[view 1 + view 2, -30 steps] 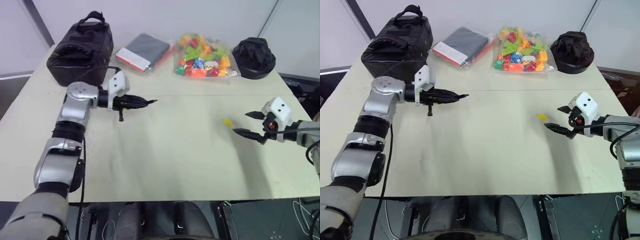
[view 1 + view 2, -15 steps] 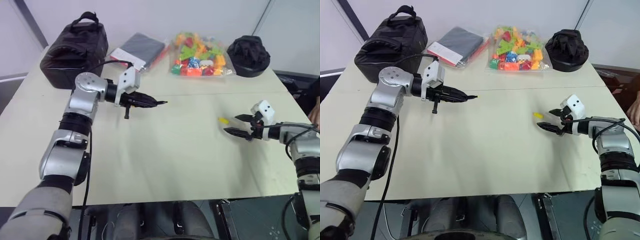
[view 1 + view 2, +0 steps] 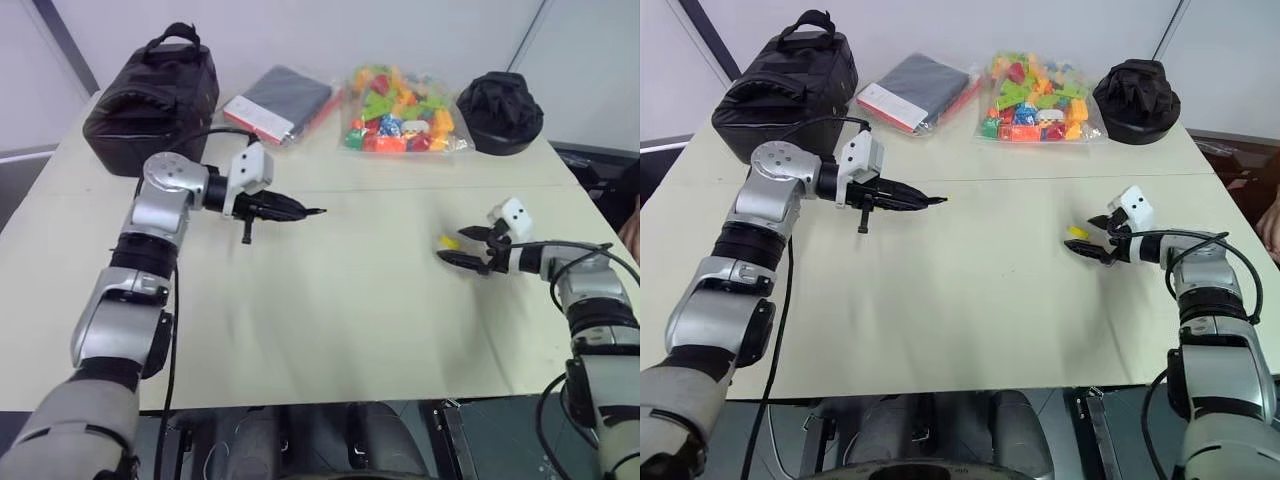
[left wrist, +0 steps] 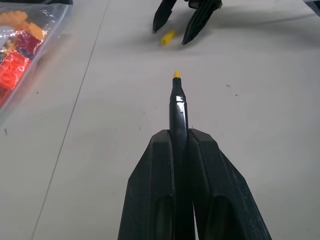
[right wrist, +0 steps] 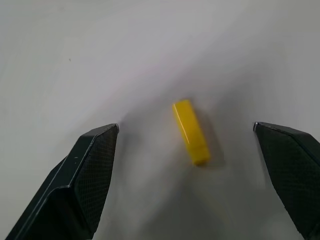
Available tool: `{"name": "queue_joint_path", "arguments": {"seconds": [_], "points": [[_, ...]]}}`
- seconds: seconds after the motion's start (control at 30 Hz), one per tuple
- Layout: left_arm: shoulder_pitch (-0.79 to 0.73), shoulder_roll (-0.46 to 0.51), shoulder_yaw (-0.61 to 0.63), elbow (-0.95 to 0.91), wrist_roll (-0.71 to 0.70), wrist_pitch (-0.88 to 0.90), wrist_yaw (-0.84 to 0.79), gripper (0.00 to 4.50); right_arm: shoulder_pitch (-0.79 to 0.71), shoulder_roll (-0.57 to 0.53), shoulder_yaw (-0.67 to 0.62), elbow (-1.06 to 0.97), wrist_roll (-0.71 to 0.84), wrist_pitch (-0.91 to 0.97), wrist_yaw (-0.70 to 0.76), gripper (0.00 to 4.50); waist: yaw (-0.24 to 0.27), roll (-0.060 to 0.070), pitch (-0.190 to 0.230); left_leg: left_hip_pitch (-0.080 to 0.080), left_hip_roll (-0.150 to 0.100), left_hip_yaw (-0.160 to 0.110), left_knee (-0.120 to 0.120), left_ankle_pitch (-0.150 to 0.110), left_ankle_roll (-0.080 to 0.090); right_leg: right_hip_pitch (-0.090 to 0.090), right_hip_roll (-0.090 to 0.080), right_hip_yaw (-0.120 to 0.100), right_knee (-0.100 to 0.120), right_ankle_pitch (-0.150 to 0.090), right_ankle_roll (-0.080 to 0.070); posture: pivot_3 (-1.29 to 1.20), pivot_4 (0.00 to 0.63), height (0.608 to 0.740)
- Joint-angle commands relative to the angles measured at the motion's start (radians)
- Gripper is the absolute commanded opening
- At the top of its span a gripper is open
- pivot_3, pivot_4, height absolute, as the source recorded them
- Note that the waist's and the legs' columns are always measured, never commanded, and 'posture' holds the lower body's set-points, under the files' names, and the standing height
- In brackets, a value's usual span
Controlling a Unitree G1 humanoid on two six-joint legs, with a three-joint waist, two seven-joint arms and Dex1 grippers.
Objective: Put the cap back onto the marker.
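Observation:
My right gripper's fingers are low beside the yellow cap [image 3: 449, 242] [image 5: 192, 132]. They would hold the cap if they closed now.
The cap [image 5: 191, 131], a short bright yellow cylinder, lies on the pale table [image 3: 330, 320] at the right. My right gripper [image 3: 452, 245] is open and low over the table, one black finger [image 5: 90, 165] on each side of the cap and clear of it. The marker [image 4: 178, 105] is slim and black with a small yellow tip. It sticks out level from my left gripper [image 4: 179, 134], which is shut on it above the table's left half. The marker's tip points across the table towards the cap [image 4: 168, 36] and the right gripper [image 4: 171, 35].
Along the table's far edge stand a black bag [image 3: 155, 95], a flat dark packet [image 3: 280, 100], a clear bag of colourful toy blocks [image 3: 405, 108] and a black crumpled hat-like thing [image 3: 500, 100]. A black cable hangs along the left arm.
My right gripper has come down and in towards the cap, so its open fingers now straddle it. The left gripper keeps its place with the marker. The camera has shifted a little.

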State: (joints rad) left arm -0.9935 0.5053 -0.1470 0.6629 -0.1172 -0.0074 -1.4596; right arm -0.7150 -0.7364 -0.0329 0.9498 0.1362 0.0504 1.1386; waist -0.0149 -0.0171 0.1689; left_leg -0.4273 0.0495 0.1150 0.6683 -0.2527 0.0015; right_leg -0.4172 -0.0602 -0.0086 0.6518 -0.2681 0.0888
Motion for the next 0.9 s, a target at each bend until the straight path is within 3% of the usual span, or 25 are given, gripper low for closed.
{"name": "queue_joint_path", "arguments": {"seconds": [0.03,0.37,0.5,0.7,0.9], "points": [[0.002,0.016,0.013,-0.054,-0.011,0.009,0.013,0.02,-0.02,-0.009,0.003,0.031,-0.025,-0.031,0.007,4.5,0.0,0.0,0.0,0.0,0.0,0.0,0.0,0.0,0.0,0.0,0.0,0.0,0.0,0.0,0.0,0.0,0.15,0.74],[0.018,0.016,0.013,-0.073,-0.015,0.023,0.032,0.02,-0.016,-0.004,0.025,0.077,-0.078,-0.092,0.004,4.5,0.0,0.0,0.0,0.001,0.0,0.0,0.0,0.0,-0.001,0.001,0.0,0.0,0.0,0.0,0.0,0.0,0.15,0.74],[0.019,0.015,0.013,-0.072,-0.015,0.023,0.036,0.0,-0.015,0.001,0.029,0.078,-0.08,-0.094,0.008,3.19,0.0,0.0,0.0,0.001,0.0,0.0,0.0,0.0,-0.001,0.002,0.0,0.0,0.0,0.0,0.0,0.0,0.15,0.74],[0.021,0.016,0.014,-0.071,-0.014,0.02,0.043,0.0,-0.018,0.006,0.03,0.082,-0.08,-0.092,0.01,0.06,0.0,0.0,0.0,0.002,0.0,0.0,0.0,0.001,-0.001,0.002,0.0,0.0,0.0,0.0,0.0,0.0,0.15,0.74],[0.027,0.024,0.014,-0.073,-0.013,0.017,0.046,0.0,-0.032,0.001,0.03,0.074,-0.083,-0.097,-0.006,0.06,-0.001,0.0,0.0,0.002,0.0,0.0,0.0,0.001,-0.001,0.002,0.0,0.0,0.0,0.0,0.0,0.0,0.15,0.74]]}}
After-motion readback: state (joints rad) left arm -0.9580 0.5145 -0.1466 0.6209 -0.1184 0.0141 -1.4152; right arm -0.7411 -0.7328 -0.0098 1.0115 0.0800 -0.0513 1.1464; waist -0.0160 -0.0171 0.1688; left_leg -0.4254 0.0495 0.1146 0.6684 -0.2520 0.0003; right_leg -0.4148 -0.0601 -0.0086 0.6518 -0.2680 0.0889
